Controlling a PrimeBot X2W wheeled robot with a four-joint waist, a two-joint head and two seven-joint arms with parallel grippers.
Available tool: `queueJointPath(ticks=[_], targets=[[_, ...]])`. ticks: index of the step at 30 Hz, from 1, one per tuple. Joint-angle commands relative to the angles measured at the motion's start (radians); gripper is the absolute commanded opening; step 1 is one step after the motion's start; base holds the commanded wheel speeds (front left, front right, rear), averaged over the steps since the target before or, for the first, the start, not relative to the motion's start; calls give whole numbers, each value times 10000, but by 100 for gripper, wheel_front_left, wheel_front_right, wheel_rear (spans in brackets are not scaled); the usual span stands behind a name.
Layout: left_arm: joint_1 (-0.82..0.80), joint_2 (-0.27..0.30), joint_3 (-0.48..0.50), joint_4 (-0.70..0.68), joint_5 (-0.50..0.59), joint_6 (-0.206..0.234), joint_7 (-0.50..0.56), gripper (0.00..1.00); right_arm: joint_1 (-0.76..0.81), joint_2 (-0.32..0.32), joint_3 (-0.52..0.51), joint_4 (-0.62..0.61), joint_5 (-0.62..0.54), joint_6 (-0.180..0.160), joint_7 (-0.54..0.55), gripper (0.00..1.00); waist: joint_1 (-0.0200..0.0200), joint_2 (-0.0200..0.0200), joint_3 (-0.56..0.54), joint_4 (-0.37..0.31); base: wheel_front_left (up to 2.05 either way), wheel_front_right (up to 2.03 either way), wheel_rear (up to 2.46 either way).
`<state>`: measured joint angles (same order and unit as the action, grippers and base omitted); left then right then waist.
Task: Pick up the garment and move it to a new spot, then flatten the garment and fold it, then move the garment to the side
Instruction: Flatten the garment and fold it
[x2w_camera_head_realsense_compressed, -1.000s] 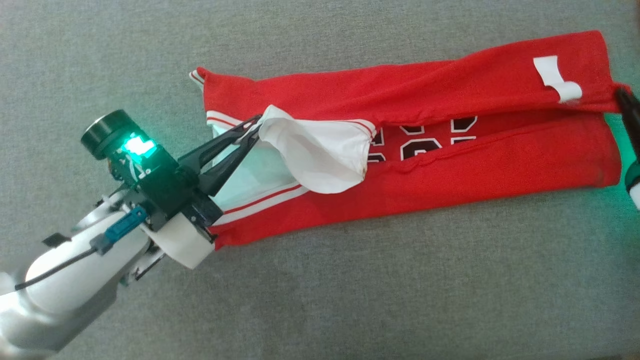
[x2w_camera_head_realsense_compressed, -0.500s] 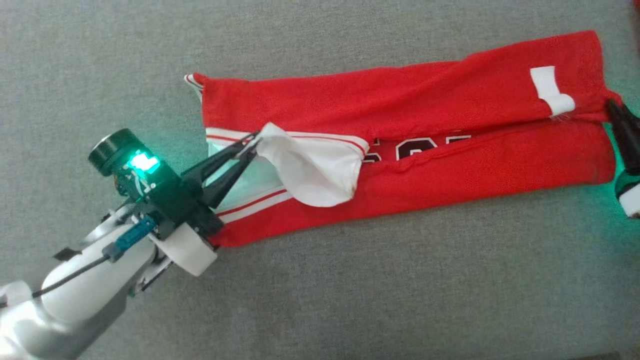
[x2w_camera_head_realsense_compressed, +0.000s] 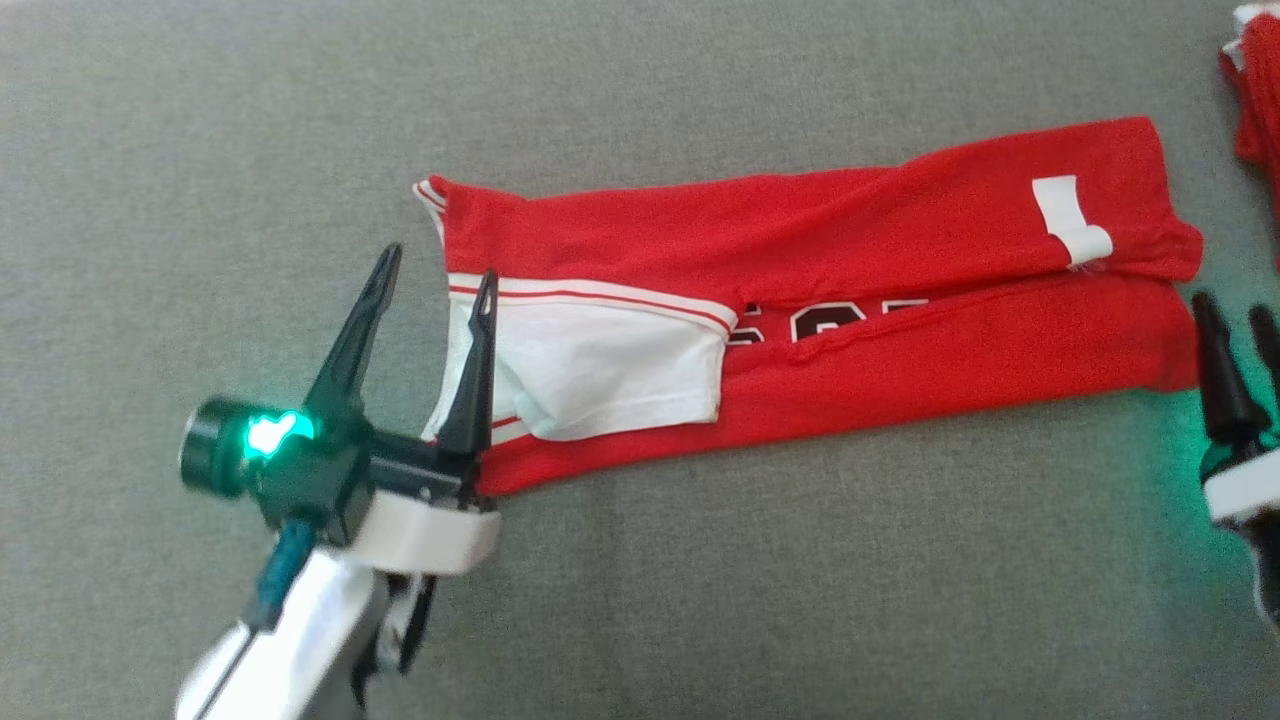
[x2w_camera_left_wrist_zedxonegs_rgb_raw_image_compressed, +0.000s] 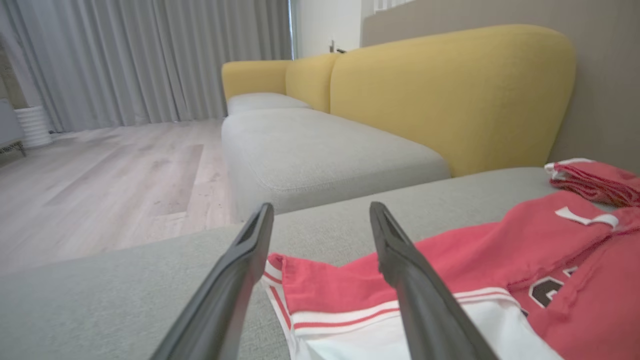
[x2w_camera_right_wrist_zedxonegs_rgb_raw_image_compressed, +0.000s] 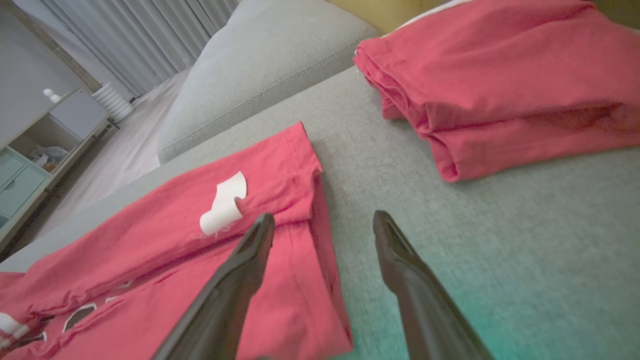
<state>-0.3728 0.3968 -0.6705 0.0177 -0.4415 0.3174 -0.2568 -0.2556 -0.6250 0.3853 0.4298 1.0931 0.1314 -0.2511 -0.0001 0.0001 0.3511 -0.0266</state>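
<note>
The garment's hem corner beside the white label stands up, while the long strip (x2w_camera_head_realsense_compressed: 828, 234) (x2w_camera_right_wrist_zedxonegs_rgb_raw_image_compressed: 150, 210) lies flat. My right gripper should grab the garment by that corner next.
The red garment (x2w_camera_head_realsense_compressed: 900, 330) lies in a long folded strip on the grey cushion (x2w_camera_head_realsense_compressed: 700, 600), with its white lining (x2w_camera_head_realsense_compressed: 590, 370) and striped trim at the left end and a white label (x2w_camera_head_realsense_compressed: 1070, 215) near the right end. At the strip's left end my left gripper (x2w_camera_head_realsense_compressed: 440, 265) stands open, one finger over the white edge and nothing between the fingers. My right gripper (x2w_camera_head_realsense_compressed: 1230, 308) is open just off the right end. The left wrist view shows the left gripper (x2w_camera_left_wrist_zedxonegs_rgb_raw_image_compressed: 321, 207) over the garment's striped corner (x2w_camera_left_wrist_zedxonegs_rgb_raw_image_compressed: 320, 295). In the right wrist view the right gripper (x2w_camera_right_wrist_zedxonegs_rgb_raw_image_compressed: 322, 217) straddles the hem (x2w_camera_right_wrist_zedxonegs_rgb_raw_image_compressed: 305, 200).
A second red garment (x2w_camera_right_wrist_zedxonegs_rgb_raw_image_compressed: 500, 75), folded in a stack, lies on the cushion beyond the right gripper and at the head view's top right corner (x2w_camera_head_realsense_compressed: 1255, 90). A yellow backrest (x2w_camera_left_wrist_zedxonegs_rgb_raw_image_compressed: 450, 90) rises behind. The wooden floor (x2w_camera_left_wrist_zedxonegs_rgb_raw_image_compressed: 100, 170) drops off past the cushion's left edge.
Both grippers have opened and let go of the garment. The lifted white flap has dropped flat onto the strip. Both arms have drawn back a little, and the camera has shifted.
</note>
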Motion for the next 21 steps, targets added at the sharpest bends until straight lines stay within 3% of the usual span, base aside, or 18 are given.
queueJointPath(ticks=[1,5,11,21], targets=[[143,-58,699,-460,274,131,-49,100,269,-126,-206,-129,-276,-7,-106,100,1,-1,-219,134,0,0,0],[1181,-962,1487,-893,1138,423,-49,100,425,418,-933,407,-963,-7,-106,100,1,-1,-545,373,0,0,0],[2163,-2048,1917,-1195,2211,205,-49,100,-204,1034,-1503,1895,-1735,-7,-100,100,1,-1,-886,872,0,0,0],[2776,-2785,2248,-1227,3061,-414,-49,100,-1281,1432,-1672,4067,-2443,-7,424,98,1,-1,-1034,1475,0,0,0]])
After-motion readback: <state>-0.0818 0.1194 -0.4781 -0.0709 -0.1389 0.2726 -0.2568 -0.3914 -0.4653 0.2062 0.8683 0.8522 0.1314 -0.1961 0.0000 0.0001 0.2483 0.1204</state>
